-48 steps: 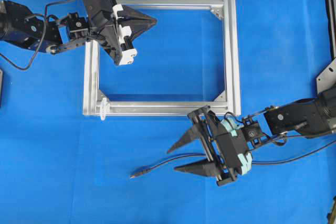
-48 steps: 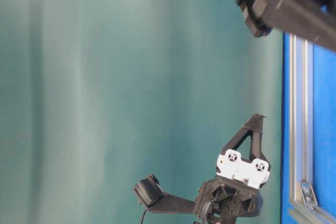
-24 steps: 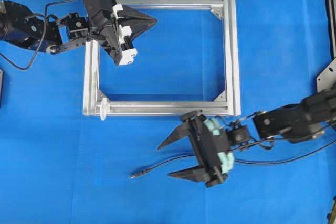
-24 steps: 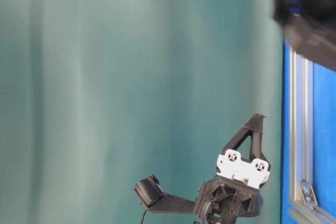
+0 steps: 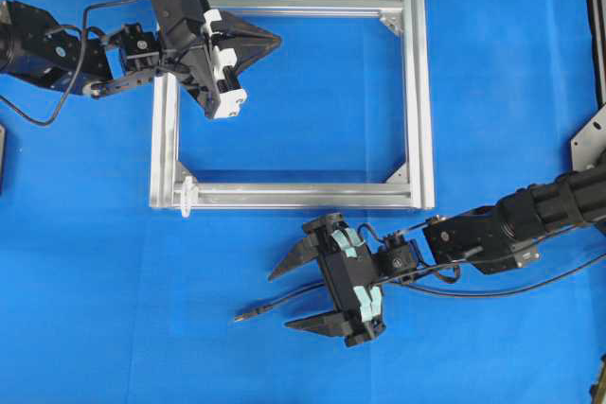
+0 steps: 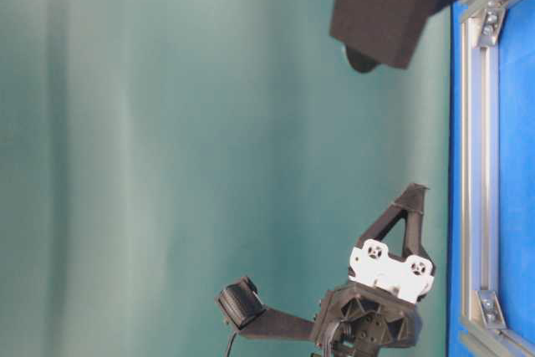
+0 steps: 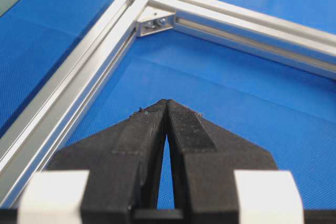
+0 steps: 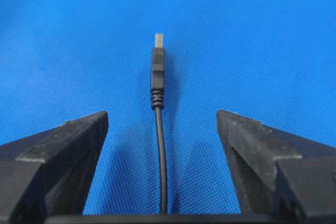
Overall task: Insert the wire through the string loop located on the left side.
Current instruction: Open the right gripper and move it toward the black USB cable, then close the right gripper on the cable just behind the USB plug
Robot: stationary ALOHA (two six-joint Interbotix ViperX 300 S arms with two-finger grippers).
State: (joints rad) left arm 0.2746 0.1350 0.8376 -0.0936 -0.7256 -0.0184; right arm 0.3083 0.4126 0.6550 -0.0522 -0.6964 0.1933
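Observation:
The wire has to go through the string loop. My right gripper needs to grab the wire just behind its plug next.
The wire lies on the blue mat below the silver frame, its plug pointing left. My right gripper is open and straddles the wire just behind the plug, touching nothing. In the right wrist view the wire runs up the middle between the two fingers, and the plug lies ahead of them. The white string loop sticks out at the frame's lower left corner. My left gripper is shut and empty, hovering inside the frame's upper left part.
A corner bracket lies ahead of the left gripper, with frame rails to its left and ahead. The right arm's own black cable trails off to the right. Dark fixtures stand at the right edge.
My right gripper has moved left and down along the wire, closer to the plug, staying open. The left gripper has not moved.

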